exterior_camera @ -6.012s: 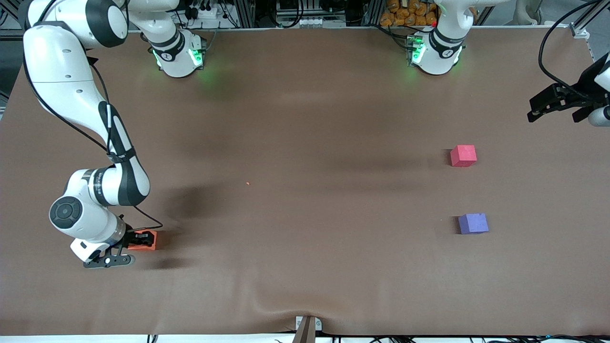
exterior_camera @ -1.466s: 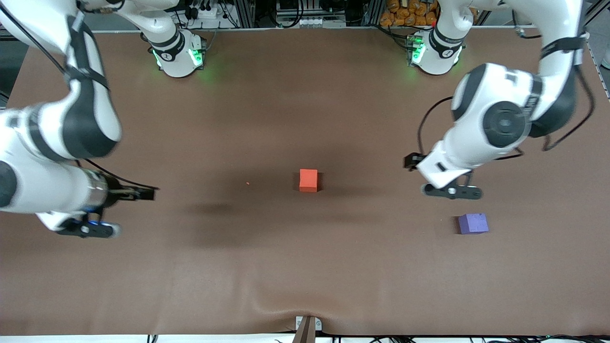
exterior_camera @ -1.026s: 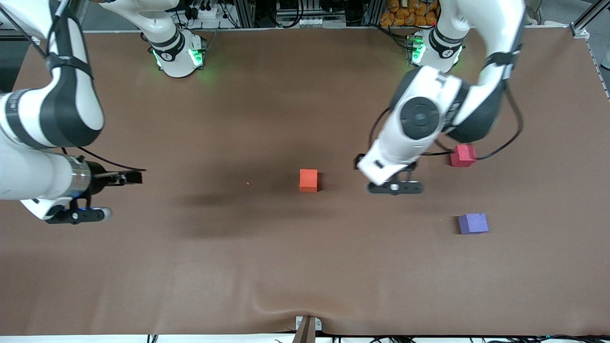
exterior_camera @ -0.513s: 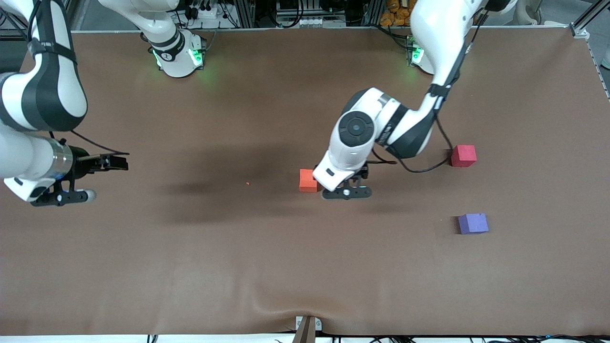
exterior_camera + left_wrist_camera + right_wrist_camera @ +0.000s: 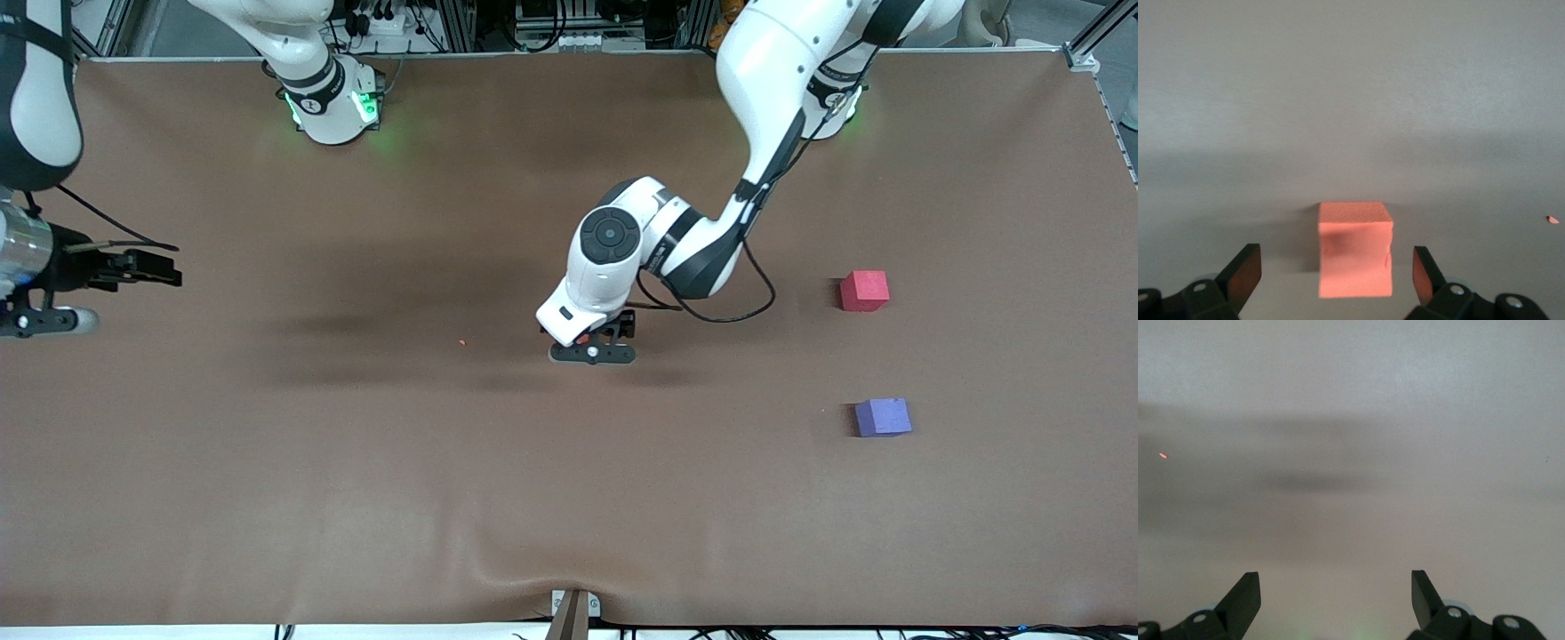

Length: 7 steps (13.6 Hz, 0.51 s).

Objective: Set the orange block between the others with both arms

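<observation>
The orange block [image 5: 1355,250] needs to go between the red and blue cubes, so my left gripper will grab it by its two opposite sides next.
The orange block [image 5: 1355,250] rests on the brown table near its middle. My left gripper [image 5: 1336,270] hangs low over it, open, with one finger on each side and a gap to each face. In the front view the left gripper [image 5: 589,345] and its wrist cover almost all of the block. The pinkish-red cube [image 5: 864,291] and the purple-blue cube [image 5: 883,417] sit apart toward the left arm's end, the purple one nearer the front camera. My right gripper [image 5: 153,268] [image 5: 1336,593] is open and holds nothing, above bare table at the right arm's end.
A tiny orange crumb [image 5: 461,342] lies on the brown table cover [image 5: 427,498] beside the middle. The cover wrinkles near a small metal bracket [image 5: 573,609] at the front edge. Both green-lit bases stand along the edge farthest from the front camera.
The left arm swept from beside the pinkish-red cube to the table's middle and now straddles the orange block. The right arm drew back toward its end of the table. The left gripper stayed open, and the right one opened wider.
</observation>
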Motion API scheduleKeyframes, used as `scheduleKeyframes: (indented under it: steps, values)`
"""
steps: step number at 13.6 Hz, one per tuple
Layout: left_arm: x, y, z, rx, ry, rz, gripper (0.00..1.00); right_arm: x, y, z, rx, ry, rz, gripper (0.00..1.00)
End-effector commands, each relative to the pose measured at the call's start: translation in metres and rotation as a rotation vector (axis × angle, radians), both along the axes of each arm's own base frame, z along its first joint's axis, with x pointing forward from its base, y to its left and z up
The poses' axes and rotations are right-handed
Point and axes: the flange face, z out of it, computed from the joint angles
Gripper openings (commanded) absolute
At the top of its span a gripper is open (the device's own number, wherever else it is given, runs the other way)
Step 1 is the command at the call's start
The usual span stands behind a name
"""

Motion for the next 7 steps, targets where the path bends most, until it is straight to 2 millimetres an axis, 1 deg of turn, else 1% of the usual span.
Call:
scheduleKeyframes:
  steps: [1,3,4,7]
  values:
    - [0.000,-0.012,-0.015,-0.006,-0.017,0.016,1.00,-0.021,0.000,0.017,0.008,-0.009,-0.011,1.00]
    - [-0.008,-0.018,-0.032,0.001,-0.008,0.002,1.00,-0.032,0.001,0.034,0.007,-0.001,-0.012,1.00]
    - [-0.009,-0.019,-0.037,-0.001,-0.013,0.000,1.00,-0.035,-0.002,0.040,0.006,-0.004,-0.018,1.00]
    - [-0.011,-0.019,-0.040,0.007,-0.012,-0.002,1.00,-0.038,-0.006,0.065,-0.003,-0.049,-0.025,1.00]
